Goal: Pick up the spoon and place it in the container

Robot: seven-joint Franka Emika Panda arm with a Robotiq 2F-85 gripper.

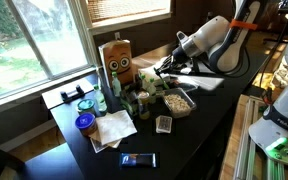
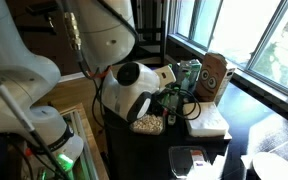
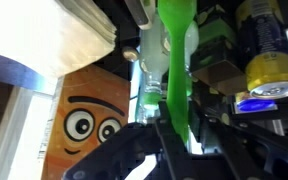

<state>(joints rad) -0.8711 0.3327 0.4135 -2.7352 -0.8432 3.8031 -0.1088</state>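
It's too early to let go: my gripper should keep hold of the spoon from here and move down about 12 cm and to the right about 5 cm, until it hangs over the container (image 1: 178,101). The spoon's green end shows over the bottle beside the brown box.
In the wrist view my gripper (image 3: 174,138) is shut on the handle of a bright green spoon (image 3: 174,55), which sticks out away from the jaws. In an exterior view the gripper (image 1: 165,71) hangs above the cluttered table, just behind the container (image 1: 178,101), a shallow clear tub with pale beige contents. The container also shows below the gripper (image 2: 174,93) in the other exterior view (image 2: 147,124). The spoon can be made out in both exterior views.
A brown box with a cartoon face (image 1: 117,60) (image 3: 84,115) stands by the window. A clear bottle (image 3: 152,60), a blue-lidded jar (image 1: 85,123), a white napkin (image 1: 114,128), a can, a deck of cards (image 1: 164,124) and a wrapped snack bar (image 1: 138,159) crowd the dark table.
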